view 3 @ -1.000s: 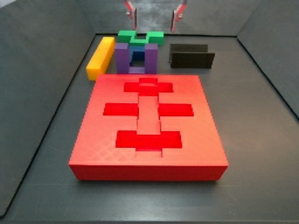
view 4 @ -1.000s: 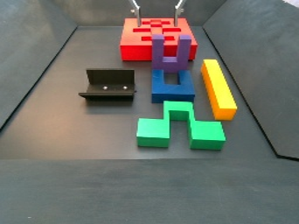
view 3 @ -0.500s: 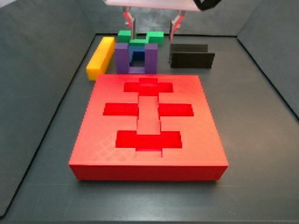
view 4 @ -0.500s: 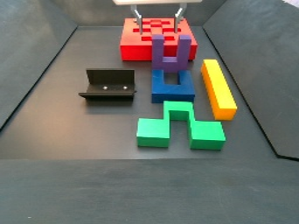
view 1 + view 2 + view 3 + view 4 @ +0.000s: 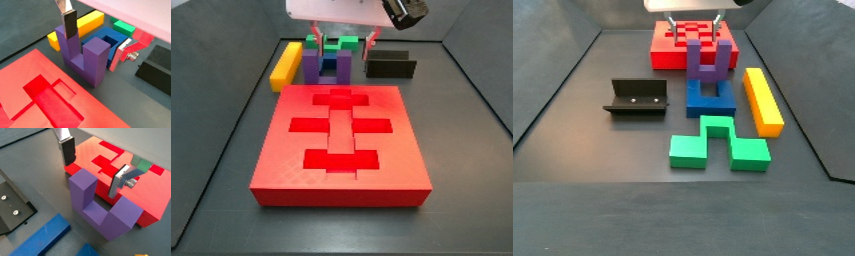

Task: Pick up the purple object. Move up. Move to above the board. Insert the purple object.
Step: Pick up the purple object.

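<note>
The robot's gripper will next lift the U-shaped block and insert it in the board [image 5: 341,140], so it will grab the block by its prong [image 5: 344,66] beside the dark fixture.
The purple object [image 5: 311,64] is a U-shaped block standing prongs up on the floor between the board and the blue arch block; it also shows in the other side view [image 5: 702,66] and in both wrist views [image 5: 85,56] [image 5: 100,204]. The board [image 5: 341,140] is a large red slab with recessed cross cut-outs, also seen in a side view [image 5: 673,42] and in both wrist views [image 5: 33,75] [image 5: 130,165]. The gripper [image 5: 345,42] [image 5: 694,27] [image 5: 97,40] [image 5: 93,165] is open and empty, just above the purple object, one finger [image 5: 69,25] by a prong.
A blue arch block [image 5: 711,98], a green notched block [image 5: 716,142] and a long yellow bar [image 5: 763,100] lie beside the purple object. The dark fixture [image 5: 637,98] [image 5: 390,66] stands on the floor. Dark walls enclose the workspace.
The gripper has come down into view from above, toward the purple object. The blocks and the board have not moved.
</note>
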Tool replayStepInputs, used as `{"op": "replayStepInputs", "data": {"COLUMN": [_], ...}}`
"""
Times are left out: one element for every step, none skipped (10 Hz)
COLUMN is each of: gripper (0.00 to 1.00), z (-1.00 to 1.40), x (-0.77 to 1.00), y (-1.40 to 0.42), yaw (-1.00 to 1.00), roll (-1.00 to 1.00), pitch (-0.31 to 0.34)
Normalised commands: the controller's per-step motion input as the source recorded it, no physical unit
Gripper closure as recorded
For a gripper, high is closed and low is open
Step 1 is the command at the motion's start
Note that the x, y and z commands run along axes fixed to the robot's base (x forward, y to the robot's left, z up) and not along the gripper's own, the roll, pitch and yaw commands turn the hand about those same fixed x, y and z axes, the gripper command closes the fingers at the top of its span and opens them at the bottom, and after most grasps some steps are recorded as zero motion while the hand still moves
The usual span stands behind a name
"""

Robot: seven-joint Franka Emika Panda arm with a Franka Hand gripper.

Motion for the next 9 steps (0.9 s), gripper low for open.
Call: {"op": "replayStepInputs", "data": {"gripper": [0.0, 0.0, 0.0, 0.0, 0.0, 0.0, 0.0, 0.0, 0.0], "z": [0.0, 0.0, 0.0, -0.03, -0.09, -0.14, -0.26, -0.32, -0.28], "x": [0.11, 0.11, 0.14, 0.16, 0.16, 0.13, 0.2, 0.13, 0.08], "y": [0.15, 0.19, 0.14, 0.04, 0.06, 0.0, 0.0, 0.0, 0.0], "yaw": [-0.04, -0.05, -0.05, -0.09, -0.07, -0.06, -0.05, -0.05, -0.02], "roll": [0.0, 0.0, 0.0, 0.02, 0.06, 0.09, 0.09, 0.06, 0.07], "pitch": [0.01, 0.019, 0.019, 0.02, 0.026, 0.014, 0.0, 0.0, 0.0]}}
